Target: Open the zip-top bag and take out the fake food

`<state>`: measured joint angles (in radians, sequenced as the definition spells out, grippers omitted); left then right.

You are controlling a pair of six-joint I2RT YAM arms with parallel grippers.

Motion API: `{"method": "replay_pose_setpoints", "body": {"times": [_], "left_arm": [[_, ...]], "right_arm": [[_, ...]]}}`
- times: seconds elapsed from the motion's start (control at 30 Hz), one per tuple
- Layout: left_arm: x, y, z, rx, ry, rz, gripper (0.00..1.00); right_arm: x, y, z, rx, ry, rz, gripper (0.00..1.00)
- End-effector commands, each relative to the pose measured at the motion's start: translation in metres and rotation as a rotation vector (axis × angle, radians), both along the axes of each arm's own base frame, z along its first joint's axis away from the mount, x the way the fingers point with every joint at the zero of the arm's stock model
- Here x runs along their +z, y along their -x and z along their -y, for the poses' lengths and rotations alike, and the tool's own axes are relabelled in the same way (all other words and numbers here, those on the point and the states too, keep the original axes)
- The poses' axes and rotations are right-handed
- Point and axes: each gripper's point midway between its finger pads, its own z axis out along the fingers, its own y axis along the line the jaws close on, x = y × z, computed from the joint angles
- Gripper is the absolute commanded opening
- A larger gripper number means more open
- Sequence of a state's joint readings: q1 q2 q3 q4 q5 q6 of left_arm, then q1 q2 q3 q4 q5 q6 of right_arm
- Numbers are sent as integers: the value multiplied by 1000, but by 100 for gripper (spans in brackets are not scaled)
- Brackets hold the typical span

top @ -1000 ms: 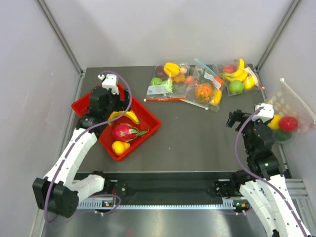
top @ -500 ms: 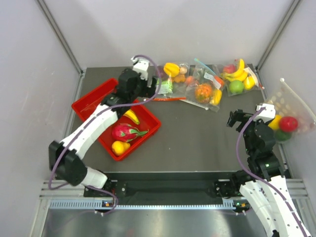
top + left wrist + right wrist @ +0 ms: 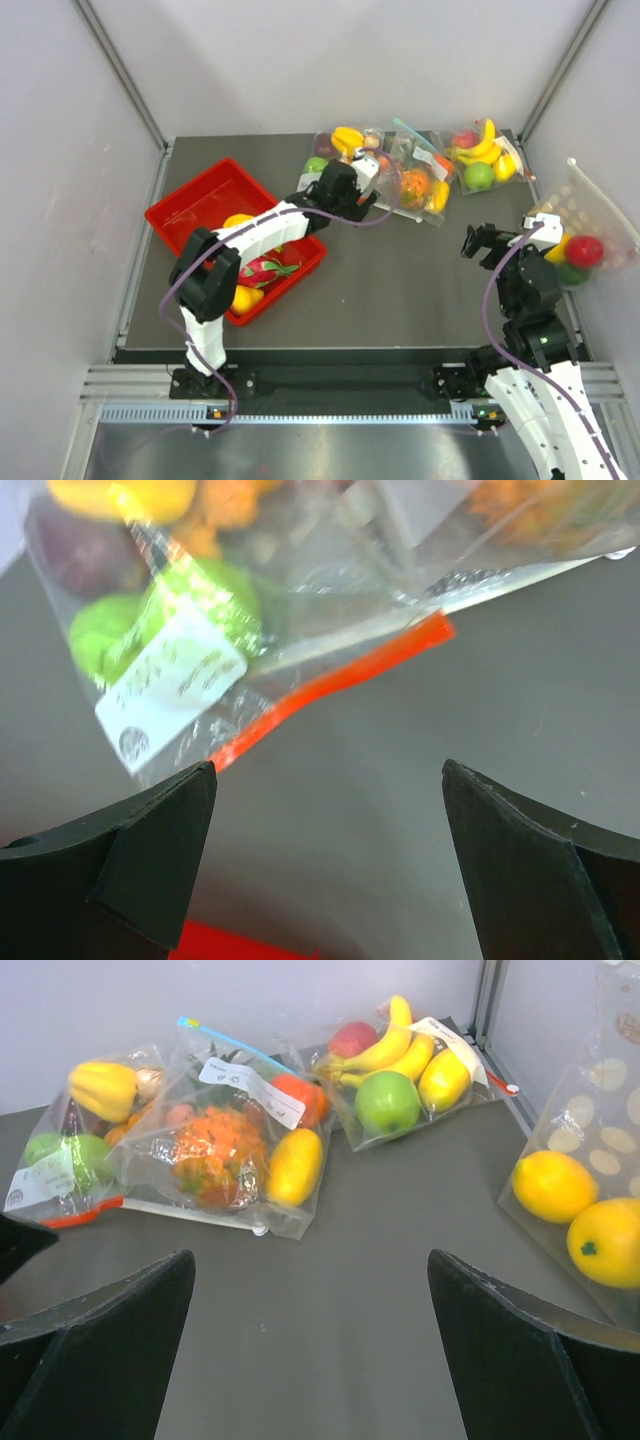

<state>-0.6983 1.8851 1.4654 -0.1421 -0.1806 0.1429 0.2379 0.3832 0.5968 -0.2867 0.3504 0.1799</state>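
Next, my left gripper grabs the zip-top bag [image 3: 70, 1130] by its orange-red zip strip [image 3: 86, 1214], to hand that edge of the bag to my right gripper for opening.
The zip-top bag [image 3: 330, 158] lies at the back of the table, clear and crinkly, with a white label [image 3: 170, 680] and an orange-red zip strip [image 3: 335, 685] along its near edge. The fake food [image 3: 215, 595] shows inside it: green apples, a yellow piece, orange pieces and a dark purple one. My left gripper [image 3: 348, 200] hovers open just on the near side of the strip, its fingers [image 3: 150, 850] wide apart over bare table. My right gripper [image 3: 485, 240] stands open at the right, well away from the bag [image 3: 70, 1130], holding nothing.
A clear bag with a pale blue zip [image 3: 412, 185] and a bag with bananas [image 3: 480, 155] lie to the right of the task bag. The red tray [image 3: 190, 205] at the left holds a pink dragon fruit [image 3: 255, 268] and yellow fruit. A clear bag of fruit [image 3: 580, 235] with pale dots sits at the right wall.
My left arm has swung from over the red tray to the right and back, ending at the zip-top bag's strip. The right arm has stayed put.
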Motion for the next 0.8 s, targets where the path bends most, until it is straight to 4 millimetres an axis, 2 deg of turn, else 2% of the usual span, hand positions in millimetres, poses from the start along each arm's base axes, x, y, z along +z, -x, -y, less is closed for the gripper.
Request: {"method": "replay_pose_setpoints", "body": {"times": [0.0,0.07,0.17,0.2,0.23,0.27,0.37,0.5,0.6,0.67,0.77], "left_arm": [[23,-22,19,-51,5,181,99],[8,-22,27,-77,-30,193,99],[4,-32,36,-94,-58,230,99],[-8,-36,37,-91,-76,223,99],[-7,-40,40,-104,-94,238,99],[-18,-41,42,-120,-112,227,99],[-32,-45,44,-140,-143,235,99],[-38,-56,42,-117,-180,284,99],[-32,-69,45,-76,-165,328,98],[-34,-75,45,-59,-166,337,96],[-33,-84,44,-30,-158,361,81]], "right_arm": [[16,2,-3,17,-21,35,100],[16,2,-5,23,-25,38,100],[14,0,-6,27,-23,30,100],[15,0,-6,29,-22,32,100],[15,0,-6,29,-20,29,100],[15,0,-7,34,-20,28,100],[14,0,-6,27,-21,29,100],[14,-2,-5,23,-17,30,100],[12,-2,-6,27,-19,24,100],[11,-3,-7,32,-20,23,100],[10,-2,-8,38,-22,23,100]]}}
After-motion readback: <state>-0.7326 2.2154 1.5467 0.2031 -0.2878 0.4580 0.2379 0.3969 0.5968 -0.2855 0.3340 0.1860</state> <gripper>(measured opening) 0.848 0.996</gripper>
